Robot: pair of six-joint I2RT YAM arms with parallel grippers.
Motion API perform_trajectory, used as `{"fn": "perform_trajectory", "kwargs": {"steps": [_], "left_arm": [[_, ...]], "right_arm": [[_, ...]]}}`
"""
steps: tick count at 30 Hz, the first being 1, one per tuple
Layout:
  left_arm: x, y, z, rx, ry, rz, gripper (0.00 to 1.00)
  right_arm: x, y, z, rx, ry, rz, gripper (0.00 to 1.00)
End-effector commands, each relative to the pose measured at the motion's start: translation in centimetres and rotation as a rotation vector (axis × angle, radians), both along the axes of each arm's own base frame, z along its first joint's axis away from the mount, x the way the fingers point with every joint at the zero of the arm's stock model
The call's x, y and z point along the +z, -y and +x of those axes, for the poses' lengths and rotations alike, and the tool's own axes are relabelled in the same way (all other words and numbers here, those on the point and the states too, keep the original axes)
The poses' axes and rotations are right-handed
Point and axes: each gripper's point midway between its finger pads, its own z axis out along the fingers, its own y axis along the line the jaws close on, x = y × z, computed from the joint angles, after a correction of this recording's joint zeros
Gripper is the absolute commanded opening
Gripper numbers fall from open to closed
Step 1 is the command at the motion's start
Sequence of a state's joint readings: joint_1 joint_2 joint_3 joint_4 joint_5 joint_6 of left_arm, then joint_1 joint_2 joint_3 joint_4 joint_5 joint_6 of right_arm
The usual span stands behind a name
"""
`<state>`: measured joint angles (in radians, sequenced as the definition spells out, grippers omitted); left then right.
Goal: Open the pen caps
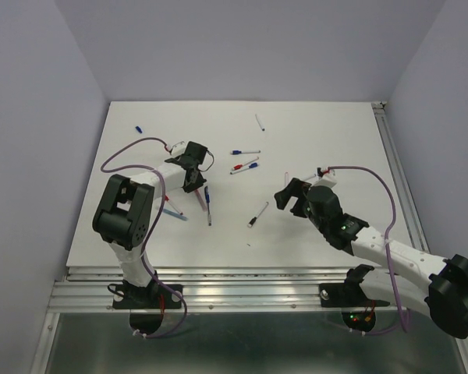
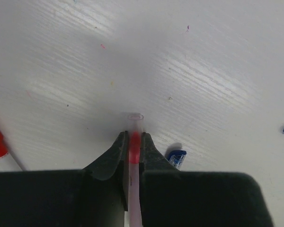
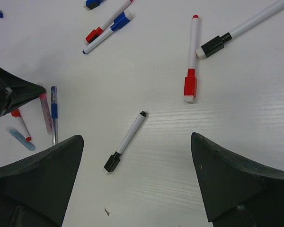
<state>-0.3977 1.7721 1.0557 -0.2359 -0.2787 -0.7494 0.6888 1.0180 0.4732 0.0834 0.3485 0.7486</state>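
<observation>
My right gripper is going to reach the pink-and-red pen and hold its free body end [image 1: 202, 204], so the pen's cap is left for my left gripper to open.
My left gripper [image 2: 134, 137] is shut on a slim pink-and-red pen [image 2: 134, 149] whose clear tip pokes out ahead of the jaws, low over the table. The top view shows this gripper [image 1: 196, 183] left of centre. My right gripper [image 3: 136, 137] stands wide open above a white pen [image 3: 131, 132] with a black cap [image 3: 112, 162] on its near end, touching neither. From above, the right gripper [image 1: 292, 199] hangs just right of that pen [image 1: 258, 214]. The blue end of a clear pen lies just right of the left fingers.
A red-capped pen [image 3: 191, 61] and a black-capped pen [image 3: 241, 28] lie further out. Blue and red pens [image 3: 109, 26] lie together at the back. More pens [image 1: 207, 204] sit by the left gripper. A small blue cap [image 1: 139, 128] lies at the far left.
</observation>
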Motion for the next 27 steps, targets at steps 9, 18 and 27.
{"fn": "perform_trajectory", "kwargs": {"steps": [9,18,27], "left_arm": [[1.1,-1.5,-0.9,0.004,-0.007,0.073,0.00],[7.9,-1.1,-1.9,-0.032,0.171,0.019,0.00],[14.6,7.1,-3.9,-0.286,0.404,-0.266,0.00]], "right_arm": [[0.5,0.3,0.2,-0.032,0.009,0.009,1.00],[4.5,-5.0,-2.8,0.304,0.105,0.209,1.00],[7.7,-10.6,-6.6,0.667,0.152,0.452,1.00]]}}
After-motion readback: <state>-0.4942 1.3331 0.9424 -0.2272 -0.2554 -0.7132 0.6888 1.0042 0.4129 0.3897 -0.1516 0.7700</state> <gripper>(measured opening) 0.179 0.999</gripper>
